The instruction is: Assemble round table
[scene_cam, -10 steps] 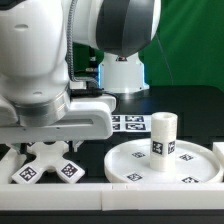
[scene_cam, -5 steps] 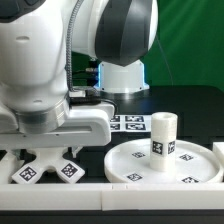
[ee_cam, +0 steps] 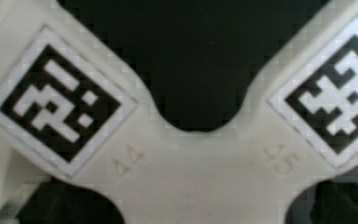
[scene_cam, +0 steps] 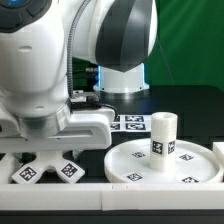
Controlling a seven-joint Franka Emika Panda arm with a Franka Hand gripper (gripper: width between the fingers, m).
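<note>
My fingertips stand beside the cross base's middle (ee_cam: 201, 185), below its tagged arms, so it is now time to close on the cross base.
The X-shaped cross base (scene_cam: 42, 165) lies flat at the exterior view's lower left, with tags on its arms. My gripper (scene_cam: 42, 144) hangs straight over its middle, very close; the hand's body hides the fingers. In the wrist view the cross base (ee_cam: 190, 160) fills the frame with two tagged arms, and no fingertips show clearly. The large round disc (scene_cam: 195, 170) lies at the lower right. The short cylinder post (scene_cam: 162, 135) stands upright on it, apart from the gripper.
The marker board (scene_cam: 130, 123) lies behind the disc, near the arm's white pedestal (scene_cam: 122, 75). A long white border rail (scene_cam: 110, 195) runs along the front edge, close to the cross base and the disc.
The hand has sunk a little toward the cross base and the upper arm has shifted slightly. The disc, post and cross base have not moved.
</note>
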